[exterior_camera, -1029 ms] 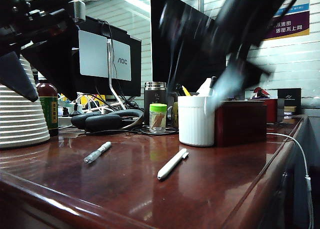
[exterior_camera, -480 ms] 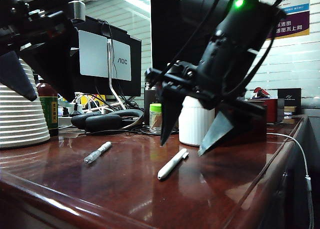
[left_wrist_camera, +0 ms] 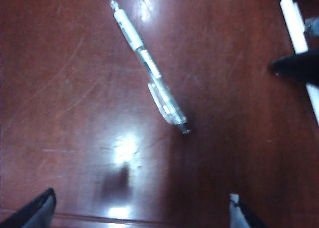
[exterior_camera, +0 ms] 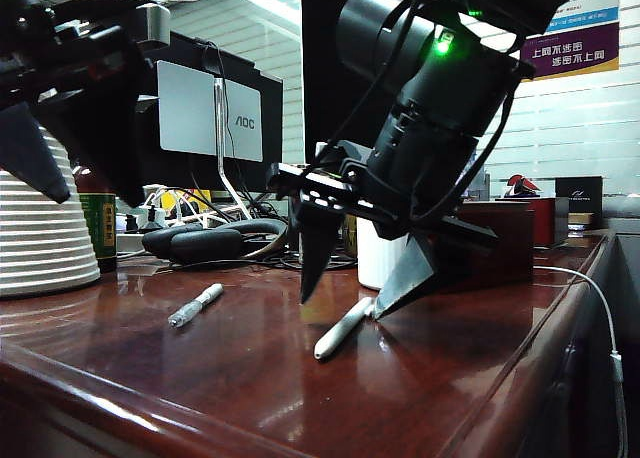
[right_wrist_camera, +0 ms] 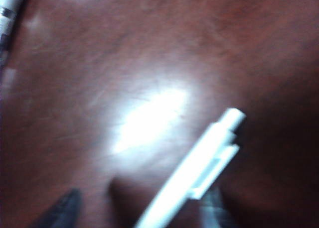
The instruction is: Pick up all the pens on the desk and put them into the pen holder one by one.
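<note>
My right gripper picks up the pen by its clip end (exterior_camera: 361, 309) next, to drop the all-white pen into the pen holder (exterior_camera: 366, 260).
The all-white pen (exterior_camera: 340, 330) lies on the reddish-brown desk (exterior_camera: 230, 368), in front of the pen holder (exterior_camera: 366, 260). My right arm hides most of the holder. My right gripper (exterior_camera: 343, 306) is open, pointing down, with one fingertip on each side of the pen's clip end (right_wrist_camera: 199, 168), just above the desk. In its wrist view the right gripper (right_wrist_camera: 143, 208) has the pen running between its fingers. The clear silvery pen (exterior_camera: 195, 305) lies further left. My left gripper (exterior_camera: 95, 193) hangs open well above it; its wrist view shows the left gripper (left_wrist_camera: 139, 200) empty, with the clear pen (left_wrist_camera: 149, 73) below it.
A white ribbed object (exterior_camera: 40, 238) and a dark bottle (exterior_camera: 97, 213) stand at the left. Behind are an AOC monitor (exterior_camera: 210, 113), headphones (exterior_camera: 215, 240) and cables. A dark red box (exterior_camera: 500, 243) sits beside the holder. A white cable (exterior_camera: 600, 308) hangs over the desk's right edge.
My right arm swung down from above the pen holder to the white pen, its open fingers now straddling it near the desk. The left gripper and both pens stayed put.
</note>
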Controlling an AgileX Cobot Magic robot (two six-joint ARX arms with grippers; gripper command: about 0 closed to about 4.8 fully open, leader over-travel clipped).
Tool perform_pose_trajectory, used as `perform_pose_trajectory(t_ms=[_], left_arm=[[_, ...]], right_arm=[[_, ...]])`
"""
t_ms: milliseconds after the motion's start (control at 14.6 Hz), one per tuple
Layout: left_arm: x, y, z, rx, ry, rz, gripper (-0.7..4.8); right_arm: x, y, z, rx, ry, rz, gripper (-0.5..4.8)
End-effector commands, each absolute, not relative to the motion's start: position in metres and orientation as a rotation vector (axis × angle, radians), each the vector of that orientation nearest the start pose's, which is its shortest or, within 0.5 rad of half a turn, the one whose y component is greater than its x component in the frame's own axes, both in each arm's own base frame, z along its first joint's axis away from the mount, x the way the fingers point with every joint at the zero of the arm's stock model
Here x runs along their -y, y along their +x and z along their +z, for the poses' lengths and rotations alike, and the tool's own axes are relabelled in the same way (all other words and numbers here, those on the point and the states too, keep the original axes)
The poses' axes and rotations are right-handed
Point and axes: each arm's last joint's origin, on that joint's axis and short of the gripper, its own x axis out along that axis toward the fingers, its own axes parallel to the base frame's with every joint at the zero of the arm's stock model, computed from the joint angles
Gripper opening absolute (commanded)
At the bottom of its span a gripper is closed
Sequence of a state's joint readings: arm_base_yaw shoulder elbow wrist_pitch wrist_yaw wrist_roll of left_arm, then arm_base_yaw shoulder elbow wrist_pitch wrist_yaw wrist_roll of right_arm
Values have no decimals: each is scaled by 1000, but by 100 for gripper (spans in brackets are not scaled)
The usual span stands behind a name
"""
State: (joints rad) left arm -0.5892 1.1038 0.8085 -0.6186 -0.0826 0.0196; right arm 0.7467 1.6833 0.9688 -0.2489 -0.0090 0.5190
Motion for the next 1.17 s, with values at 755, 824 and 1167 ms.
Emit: perform_pose_trajectory(t_ms=[755, 824, 1167], left_arm=[[115, 178, 251, -858, 345, -452, 479], [115, 178, 251, -858, 345, -452, 479], [115, 178, 251, -857, 346, -448, 479]], right_arm=[[-238, 252, 249, -847, 64, 621, -6], [-240, 253, 278, -716, 67, 676, -6], [-212, 273, 359, -84, 26, 702, -6]])
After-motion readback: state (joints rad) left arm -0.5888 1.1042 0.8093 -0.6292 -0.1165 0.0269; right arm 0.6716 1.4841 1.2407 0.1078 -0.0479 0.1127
